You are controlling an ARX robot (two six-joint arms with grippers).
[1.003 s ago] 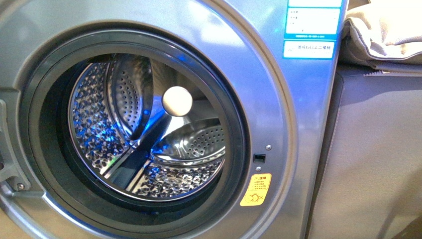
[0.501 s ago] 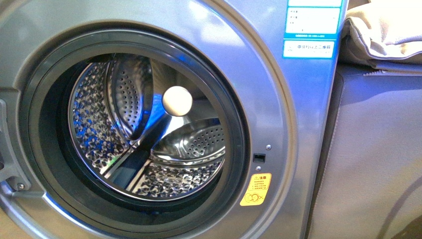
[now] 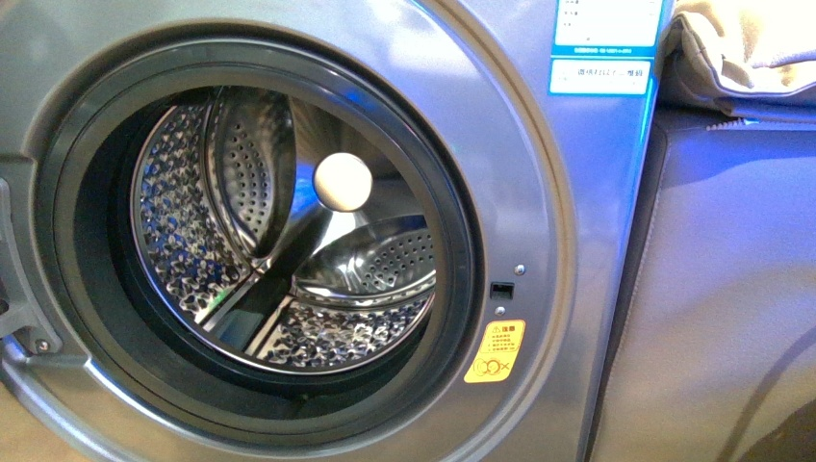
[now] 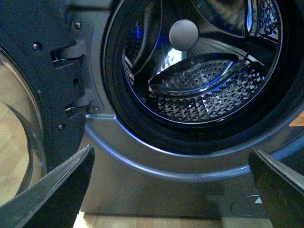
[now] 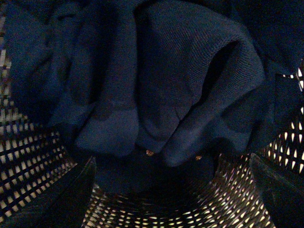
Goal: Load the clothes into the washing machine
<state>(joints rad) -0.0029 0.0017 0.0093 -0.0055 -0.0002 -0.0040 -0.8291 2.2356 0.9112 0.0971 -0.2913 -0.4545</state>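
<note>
Next, my right gripper will grab the navy clothes by their bunched knit folds to load the washing machine.
The washing machine fills the front view, silver-grey, its round porthole open onto the perforated steel drum; no clothes show in the drum. My left gripper hangs open below the porthole, in front of the washing machine, with nothing between its fingers. The clothes, a crumpled navy knit garment with small metallic snaps, lie in a dark mesh basket. My right gripper is open just over the garment, its fingers apart on either side, holding nothing. Neither arm shows in the front view.
The machine's door stands swung open beside the porthole. A yellow warning sticker and blue-white labels mark the front panel. Beige folded fabric lies on a grey panel beside the machine. Wooden floor shows below.
In the front view the machine has shifted slightly upward in the picture, and the blue glints inside the drum have faded.
</note>
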